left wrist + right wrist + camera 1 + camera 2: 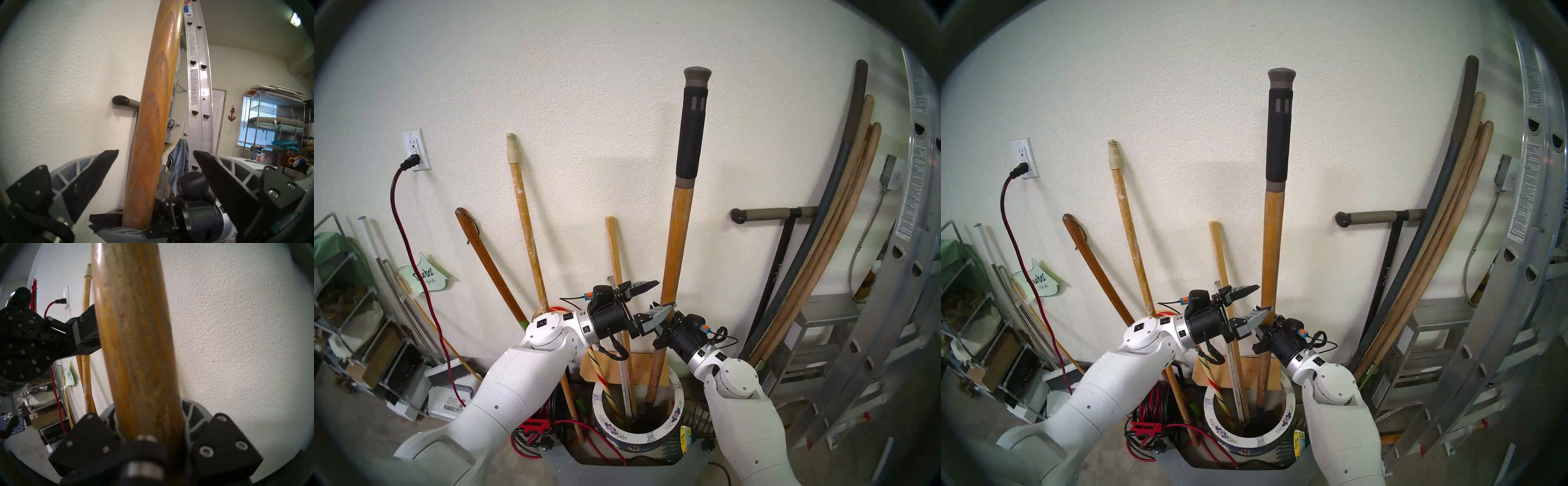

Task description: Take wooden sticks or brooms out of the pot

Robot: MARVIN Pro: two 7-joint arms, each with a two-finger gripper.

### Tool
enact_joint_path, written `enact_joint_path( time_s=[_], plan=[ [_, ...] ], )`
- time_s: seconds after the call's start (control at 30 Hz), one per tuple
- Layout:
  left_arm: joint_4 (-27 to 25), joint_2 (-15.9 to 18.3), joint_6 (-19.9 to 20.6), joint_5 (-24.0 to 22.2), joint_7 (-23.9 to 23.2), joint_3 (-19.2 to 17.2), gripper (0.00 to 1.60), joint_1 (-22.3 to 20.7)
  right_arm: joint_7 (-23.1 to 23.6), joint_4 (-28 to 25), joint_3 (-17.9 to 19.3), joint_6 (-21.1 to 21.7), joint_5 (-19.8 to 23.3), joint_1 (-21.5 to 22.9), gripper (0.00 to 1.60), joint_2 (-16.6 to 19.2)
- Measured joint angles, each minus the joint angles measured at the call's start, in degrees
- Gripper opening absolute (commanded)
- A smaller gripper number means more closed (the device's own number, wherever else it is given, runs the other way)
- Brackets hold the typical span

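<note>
My left gripper is to grab the thick wooden stick (678, 220) near its middle, because the stick is long and its black sleeve (691, 133) rises high above the pot.
A thick orange-brown wooden shaft (678, 220) (1271, 237) with a black rubber sleeve on top stands nearly upright in the blue pot with a white flowered rim (639, 437) (1246, 441). My right gripper (668, 320) (1268, 322) (151, 414) is shut on the shaft (136, 327) well above the pot. My left gripper (667, 292) (1263, 298) (155, 150) is open just above it, with the shaft (153, 101) between its spread fingertips. A thin pale-wood stick (617, 264) (1221, 258) leans in the pot to the left.
A striped cane (602, 376) also stands in the pot. A paint-spattered pole (526, 220) and a dark brown pole (487, 261) lean on the wall at left. Long tool handles (843, 220) and an aluminium ladder (907, 237) crowd the right. A red cord (412, 254) hangs from the outlet.
</note>
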Motion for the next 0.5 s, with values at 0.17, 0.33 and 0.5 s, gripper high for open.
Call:
enact_joint_path(
  time_s=[0.17, 0.33, 0.5],
  plan=[
    [2.29, -0.89, -0.25, -0.23, -0.41, 0.45, 1.60, -1.24, 0.63, 1.36, -0.35, -1.17, 0.09, 0.81, 0.00, -0.10],
    [5.30, -2.03, -0.71, -0.26, -0.58, 1.12, 1.60, -2.68, 1.48, 2.37, -0.76, -2.10, 0.18, 1.37, 0.00, -0.19],
    [7.50, -3.00, -1.29, -0.06, 0.06, 1.67, 1.60, -3.75, 2.11, 3.02, -0.89, -2.65, 0.33, 1.71, 0.00, -0.24]
  ],
)
